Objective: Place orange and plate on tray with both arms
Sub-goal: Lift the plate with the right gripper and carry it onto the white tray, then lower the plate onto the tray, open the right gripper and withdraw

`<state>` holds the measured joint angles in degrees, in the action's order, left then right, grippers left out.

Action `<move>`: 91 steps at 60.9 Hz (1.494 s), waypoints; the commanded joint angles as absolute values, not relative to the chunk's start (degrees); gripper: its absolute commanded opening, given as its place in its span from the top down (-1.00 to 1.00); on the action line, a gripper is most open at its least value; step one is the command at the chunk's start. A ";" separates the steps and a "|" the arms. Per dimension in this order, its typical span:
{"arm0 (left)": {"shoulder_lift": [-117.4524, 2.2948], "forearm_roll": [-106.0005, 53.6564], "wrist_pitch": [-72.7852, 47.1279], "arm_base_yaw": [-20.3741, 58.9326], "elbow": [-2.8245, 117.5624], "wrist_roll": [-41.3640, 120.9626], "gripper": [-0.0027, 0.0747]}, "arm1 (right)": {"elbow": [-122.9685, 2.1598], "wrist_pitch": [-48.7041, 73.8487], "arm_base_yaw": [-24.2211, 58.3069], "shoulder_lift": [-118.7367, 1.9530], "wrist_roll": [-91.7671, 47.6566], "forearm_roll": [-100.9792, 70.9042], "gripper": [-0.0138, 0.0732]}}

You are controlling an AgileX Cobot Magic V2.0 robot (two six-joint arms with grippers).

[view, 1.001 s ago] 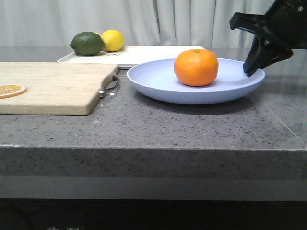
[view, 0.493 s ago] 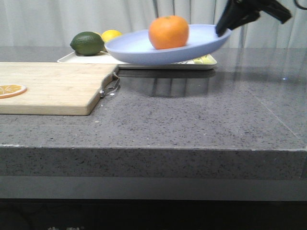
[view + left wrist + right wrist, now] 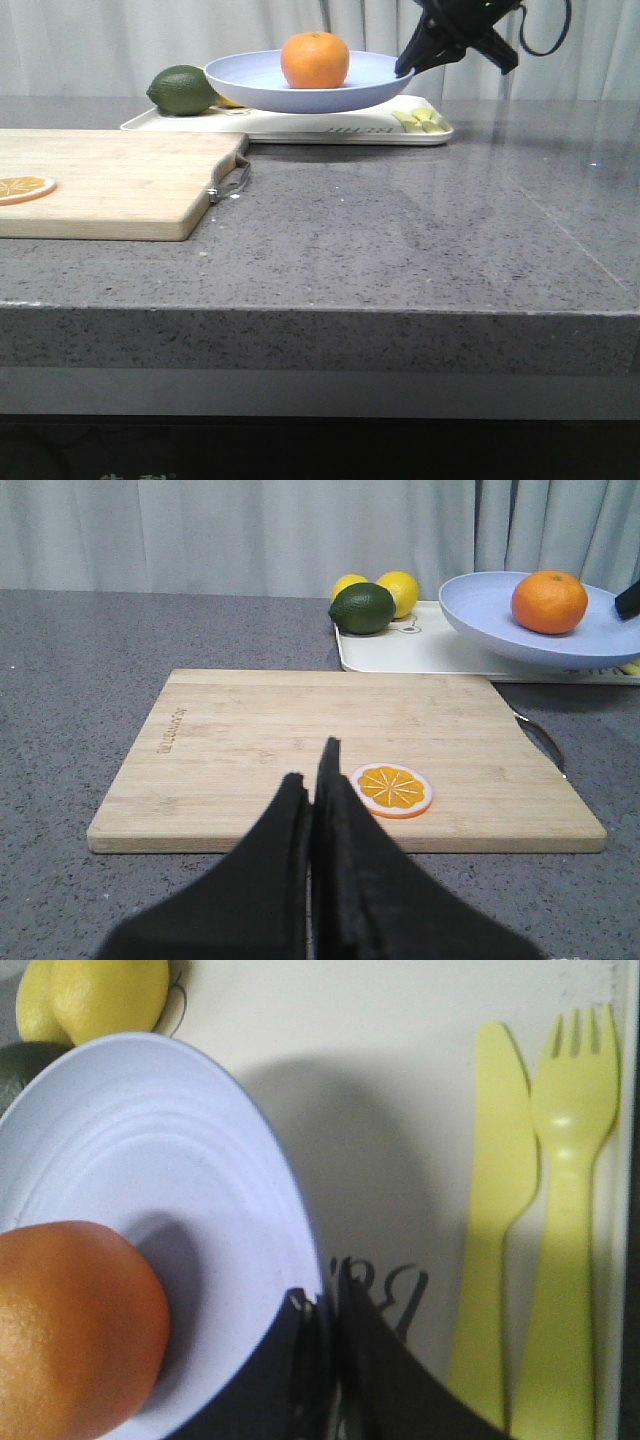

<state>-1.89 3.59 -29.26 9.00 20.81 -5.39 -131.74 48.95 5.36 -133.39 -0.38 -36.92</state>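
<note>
The lavender-blue plate hangs tilted above the white tray, so my right gripper keeps holding it until it comes down onto the tray.
My right gripper (image 3: 408,68) is shut on the right rim of the lavender-blue plate (image 3: 260,82) and holds it in the air above the white tray (image 3: 330,128). The orange (image 3: 315,60) sits on the plate. In the right wrist view the jaws (image 3: 325,1305) pinch the plate's rim (image 3: 150,1140), with the orange (image 3: 70,1330) beside them and the tray (image 3: 380,1080) below. My left gripper (image 3: 312,780) is shut and empty, over the near edge of the cutting board. The left wrist view also shows the plate (image 3: 500,620) and orange (image 3: 549,601).
A wooden cutting board (image 3: 110,180) with an orange slice (image 3: 22,187) lies at the left. On the tray are a dark green avocado (image 3: 182,90), lemons (image 3: 397,588) and a yellow plastic knife (image 3: 497,1180) and fork (image 3: 565,1210) at its right end.
My right gripper lifted the plate with the orange off the counter and carried it back and to the left, to a spot above the tray. The left arm is not seen earlier.
</note>
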 commanded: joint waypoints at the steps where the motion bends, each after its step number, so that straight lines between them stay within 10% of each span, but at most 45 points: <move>1: -2.68 3.23 -24.47 8.86 22.22 -5.93 0.98 | -138.26 45.96 5.42 -132.16 1.93 -41.05 0.82; 91: -2.68 3.23 -24.47 8.86 22.22 -5.93 0.98 | -143.10 33.70 7.54 -139.92 3.02 -40.65 0.62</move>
